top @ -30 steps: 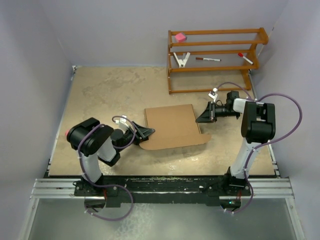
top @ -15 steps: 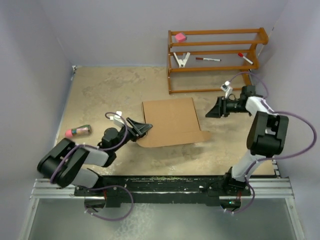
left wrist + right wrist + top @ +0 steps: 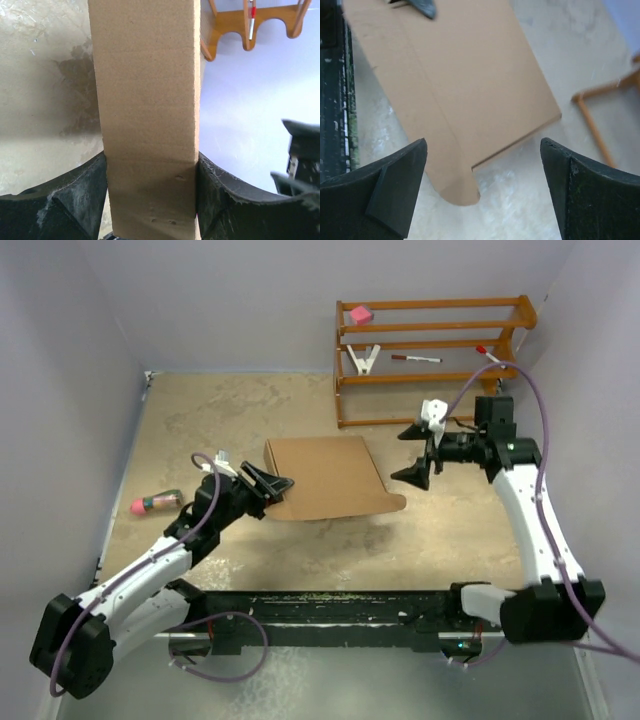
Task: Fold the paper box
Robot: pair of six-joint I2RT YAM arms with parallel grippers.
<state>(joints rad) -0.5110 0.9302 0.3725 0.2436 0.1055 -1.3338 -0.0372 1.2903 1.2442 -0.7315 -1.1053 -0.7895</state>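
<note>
The paper box's body is the part my right gripper will grip next, with its fingers across the box's thickness, to turn the box for folding.
The paper box is a flat brown cardboard piece with a rounded flap at its near right corner, held up above the middle of the table. My left gripper holds its left edge. In the left wrist view a cardboard strip of the paper box fills the gap, and both black fingers of the left gripper press its sides. My right gripper hangs open to the right of the box, apart from it. From the right wrist, the paper box lies beyond the wide-open right gripper, with nothing between the fingers.
A wooden rack stands at the back right, holding a pink block, a white clip and markers. A small pink-capped object lies on the table at the left. Walls close in on three sides.
My right gripper has opened, let go of the box's right edge and risen. The left arm has stretched out and taken the box leftwards.
</note>
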